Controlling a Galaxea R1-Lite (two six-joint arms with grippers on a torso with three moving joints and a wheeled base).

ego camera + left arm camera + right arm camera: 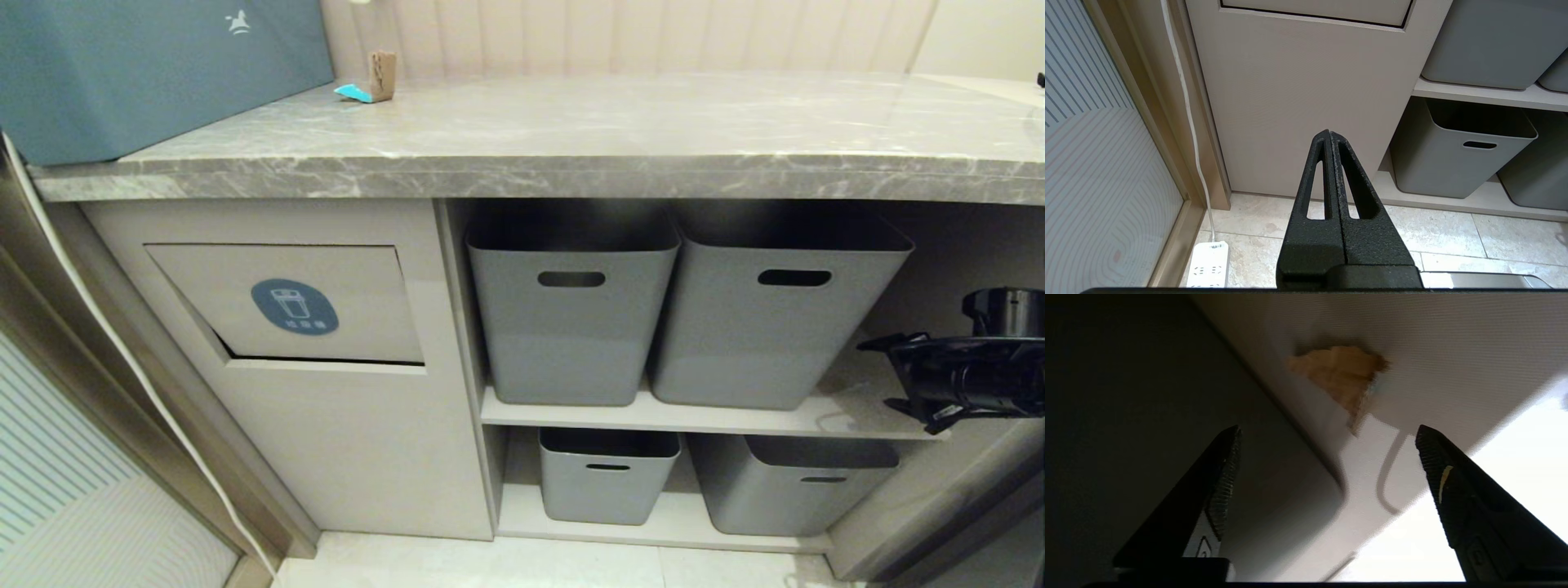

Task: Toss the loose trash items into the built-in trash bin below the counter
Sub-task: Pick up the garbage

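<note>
The right gripper grabs the crumpled brown scrap by its pointed corner next, to throw it into the built-in trash bin.
On the grey marble counter, near the back left, stands a brown cardboard scrap with a turquoise bit beside it. Below, the beige trash bin flap carries a blue oval sticker, and a dark gap shows along its lower left edge. My right gripper is at the far right at shelf height, by the grey baskets. In the right wrist view the right gripper is open and empty, and a crumpled brown scrap shows beyond the fingertips, clear of them, against a pale surface. My left gripper is shut, low before the cabinet front.
A large teal-blue box sits on the counter's left end. Grey baskets fill the shelves: two above and two below. A white power strip with its cord lies on the tiled floor by the left wall.
</note>
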